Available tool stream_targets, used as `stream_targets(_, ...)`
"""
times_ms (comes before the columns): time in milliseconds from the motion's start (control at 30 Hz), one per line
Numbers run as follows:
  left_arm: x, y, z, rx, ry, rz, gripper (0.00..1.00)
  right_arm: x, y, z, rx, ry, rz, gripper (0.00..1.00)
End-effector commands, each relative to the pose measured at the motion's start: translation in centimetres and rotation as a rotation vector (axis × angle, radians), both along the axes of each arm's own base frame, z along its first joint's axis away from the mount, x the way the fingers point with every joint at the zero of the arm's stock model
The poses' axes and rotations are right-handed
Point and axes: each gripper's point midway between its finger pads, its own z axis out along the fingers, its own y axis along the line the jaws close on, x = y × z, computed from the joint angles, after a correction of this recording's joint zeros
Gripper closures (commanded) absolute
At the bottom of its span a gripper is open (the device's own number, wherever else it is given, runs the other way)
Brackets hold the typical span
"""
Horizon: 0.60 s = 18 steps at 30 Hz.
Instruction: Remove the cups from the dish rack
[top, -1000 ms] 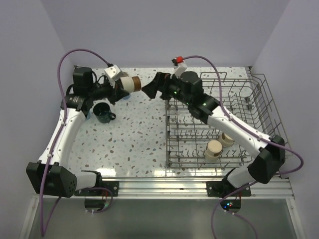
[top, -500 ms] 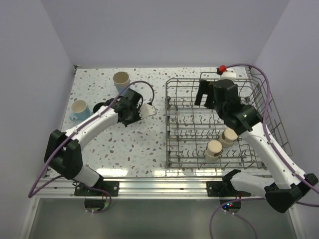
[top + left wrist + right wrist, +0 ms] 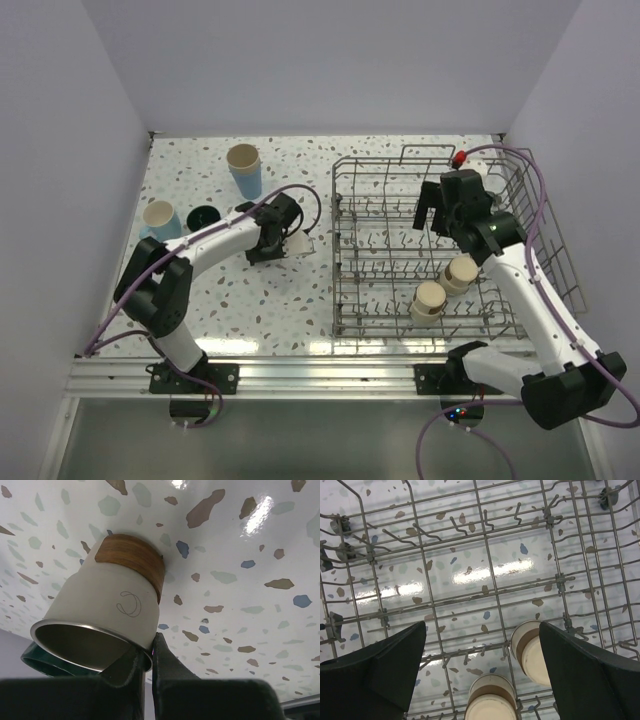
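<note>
The cup's brown base is at the flat speckled table and the cup would settle on the tabletop, so the left gripper needs to open now.
My left gripper (image 3: 290, 243) (image 3: 150, 647) is shut on the rim of a short beige-and-brown cup (image 3: 112, 592), one finger inside and one outside. The cup (image 3: 302, 243) is tilted, its brown base at the speckled tabletop, left of the dish rack (image 3: 345, 255). My right gripper (image 3: 428, 205) (image 3: 482, 627) is open and empty above the rack's floor (image 3: 485, 565). Two short beige-and-brown cups (image 3: 430, 300) (image 3: 460, 273) sit upside down in the rack's near part, also in the right wrist view (image 3: 492, 700) (image 3: 535, 652).
On the table at left stand a light blue tumbler (image 3: 245, 170), a dark teal mug (image 3: 205, 216) and a light blue mug (image 3: 160, 218). The teal rim (image 3: 35, 661) shows just behind the held cup. The rack's raised wire sides (image 3: 525, 215) surround my right gripper.
My left arm has carried the beige-and-brown cup from the back of the table to a spot beside the rack and lowered it. My right gripper has swung back over the rack.
</note>
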Motion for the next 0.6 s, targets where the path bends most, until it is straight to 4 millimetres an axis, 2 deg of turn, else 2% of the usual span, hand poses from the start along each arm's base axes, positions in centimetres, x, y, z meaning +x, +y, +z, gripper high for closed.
stream_targets(0, 0.3, 0.2, 0.6, 0.049, 0.000, -0.033, 1.00, 0.1, 0.3, -0.3, 0.012, 0.019, 0.026, 0.02)
stream_targets(133, 0.5, 0.1, 0.5, 0.049, 0.004, -0.040, 0.90, -0.1, -0.4, -0.4, 0.008, 0.023, 0.003, 0.02)
stream_targets(267, 0.7, -0.3, 0.7, 0.039, 0.006, -0.043, 0.70, -0.6, -1.6, -0.4, -0.013, 0.024, -0.041, 0.02)
stream_targets(300, 0.9, -0.5, 1.1, 0.028, -0.002, -0.038, 0.59, -0.9, -2.3, -0.4, -0.028, 0.027, -0.066, 0.02)
stream_targets(367, 1.3, -0.9, 2.0, 0.006, -0.023, -0.036, 0.49, -1.3, -3.3, -1.0, -0.039, 0.043, -0.111, 0.02)
stream_targets(400, 1.7, -1.5, 2.9, -0.024, -0.041, -0.038, 0.40, -1.6, -3.8, -1.2, -0.038, 0.049, -0.130, 0.02)
stream_targets(467, 2.1, -2.1, 4.6, -0.067, -0.072, -0.032, 0.29, -2.3, -4.8, -1.8, -0.030, 0.056, -0.183, 0.02)
stream_targets(533, 2.6, -3.3, 6.8, -0.139, -0.112, -0.034, 0.26, -2.8, -5.8, -1.9, -0.014, 0.039, -0.240, 0.02)
stream_targets(567, 2.5, -3.6, 7.5, -0.165, -0.114, -0.027, 0.25, -3.3, -6.1, -2.8, -0.006, 0.055, -0.258, 0.02)
